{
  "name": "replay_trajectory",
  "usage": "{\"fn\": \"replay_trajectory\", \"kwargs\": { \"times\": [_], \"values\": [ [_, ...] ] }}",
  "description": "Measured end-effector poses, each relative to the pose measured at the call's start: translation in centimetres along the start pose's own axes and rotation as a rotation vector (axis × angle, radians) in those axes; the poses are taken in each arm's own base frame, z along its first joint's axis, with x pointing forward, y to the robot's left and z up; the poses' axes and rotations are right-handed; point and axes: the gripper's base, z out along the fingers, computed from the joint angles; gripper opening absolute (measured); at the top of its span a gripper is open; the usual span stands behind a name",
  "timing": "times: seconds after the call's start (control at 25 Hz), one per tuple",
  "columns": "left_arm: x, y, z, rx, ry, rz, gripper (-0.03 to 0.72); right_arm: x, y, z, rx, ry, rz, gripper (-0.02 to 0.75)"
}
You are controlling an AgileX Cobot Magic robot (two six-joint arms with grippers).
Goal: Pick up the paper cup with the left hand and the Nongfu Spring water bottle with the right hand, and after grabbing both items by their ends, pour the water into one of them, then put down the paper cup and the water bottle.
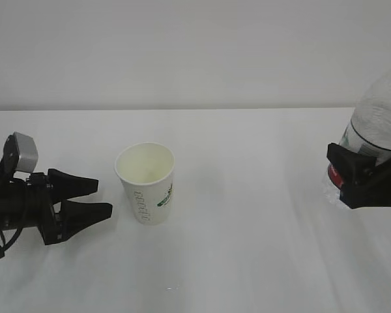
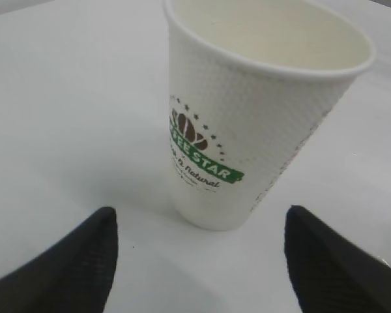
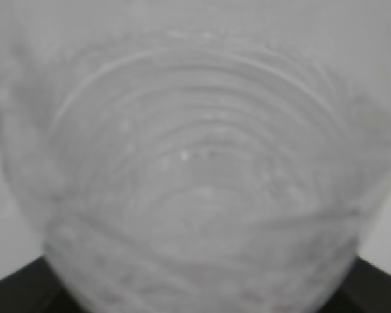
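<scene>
I should next use my left gripper to grab the paper cup around its narrower lower part (image 1: 148, 209). The paper cup widens to a wide rim (image 1: 144, 183) and gets narrower toward the bottom.
The white paper cup (image 1: 146, 182) stands upright in the middle of the table, green mark on its side (image 2: 247, 117). My left gripper (image 1: 103, 197) lies low just left of it, open, both black fingers short of the cup's base and not touching it (image 2: 200, 212). At the right edge the clear ribbed Nongfu Spring water bottle (image 1: 378, 111) leans, capless, with a red neck ring. My right gripper (image 1: 342, 176) is shut on its lower part by the red label. The bottle (image 3: 202, 169) fills the right wrist view, blurred. I cannot make out water in either one.
White table (image 1: 247, 261) with a pale wall behind its far edge. Nothing else lies on the table between the cup and the bottle.
</scene>
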Motion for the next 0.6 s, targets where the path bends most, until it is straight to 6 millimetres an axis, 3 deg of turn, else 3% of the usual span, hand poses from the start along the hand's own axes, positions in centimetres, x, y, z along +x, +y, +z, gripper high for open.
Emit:
{"fn": "replay_trajectory", "kwargs": {
  "times": [0.12,0.36,0.6],
  "values": [
    [0.0,0.0,0.0,0.0,0.0,0.007,0.58,0.0,0.0,0.0,0.0,0.0,0.0,0.505],
    [0.12,-0.38,0.07,0.039,0.011,0.269,0.579,0.0,0.0,0.0,0.0,0.0,0.0,0.505],
    [0.09,-0.31,0.08,0.03,0.008,0.298,0.599,0.0,0.0,0.0,0.0,0.0,0.002,0.505]
  ]
}}
